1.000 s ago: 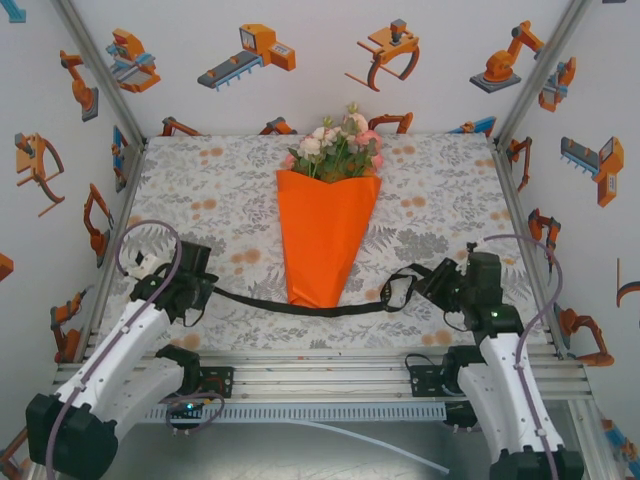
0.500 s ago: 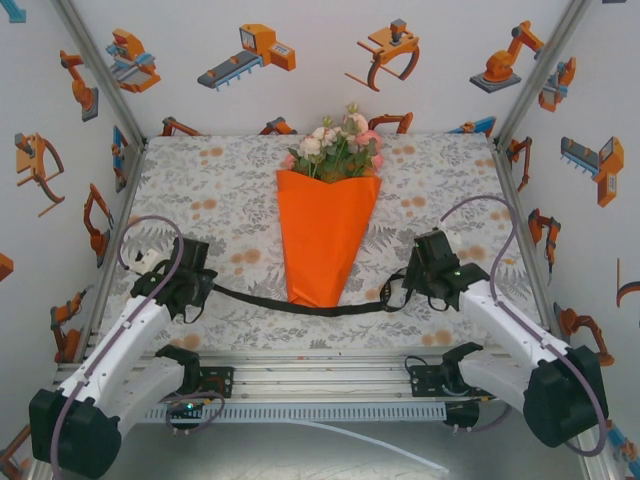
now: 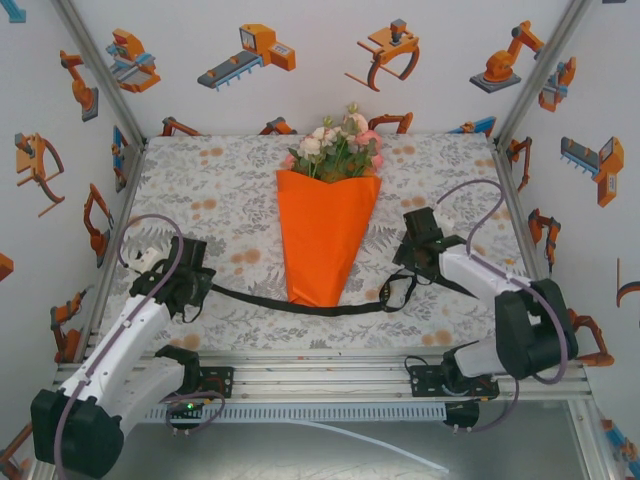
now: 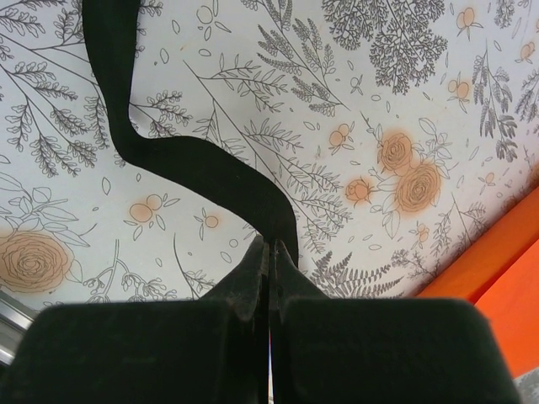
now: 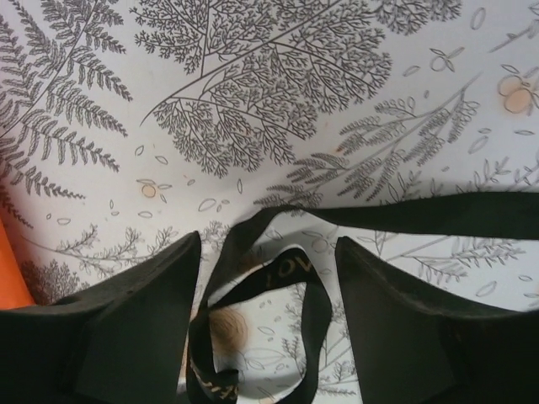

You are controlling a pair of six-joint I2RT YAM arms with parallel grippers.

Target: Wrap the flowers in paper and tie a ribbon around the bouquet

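Next, my right gripper takes hold of the ribbon by its loose loops, opposite my left gripper, to straighten it for tying the bouquet [image 3: 325, 240].
The bouquet [image 3: 325, 240] lies mid-table, an orange paper cone with its tip toward me; the flowers [image 3: 338, 150] show above its far rim. The black ribbon [image 3: 260, 300] passes along the cone's tip, makes a loose loop [image 3: 393, 293] on the right and runs on further right. My left gripper [image 3: 203, 287] is shut on the ribbon's left end; in the left wrist view the ribbon [image 4: 194, 164] runs out of the shut gripper [image 4: 271, 248], with orange paper [image 4: 497, 278] at right. My right gripper [image 3: 405, 268] stands open above the loop; the lettered ribbon [image 5: 286, 273] lies between the spread gripper [image 5: 268, 240], ungripped.
The floral tablecloth [image 3: 220, 200] covers the table. Walls with robot prints close in the left, back and right. An aluminium rail [image 3: 320, 370] runs along the near edge by the arm bases. Grey-purple cables [image 3: 470, 195] arc over each arm.
My right arm has swung forward and inward from the near right, bringing its gripper beside the cone's right edge over the ribbon loop. The left arm and ribbon have barely moved.
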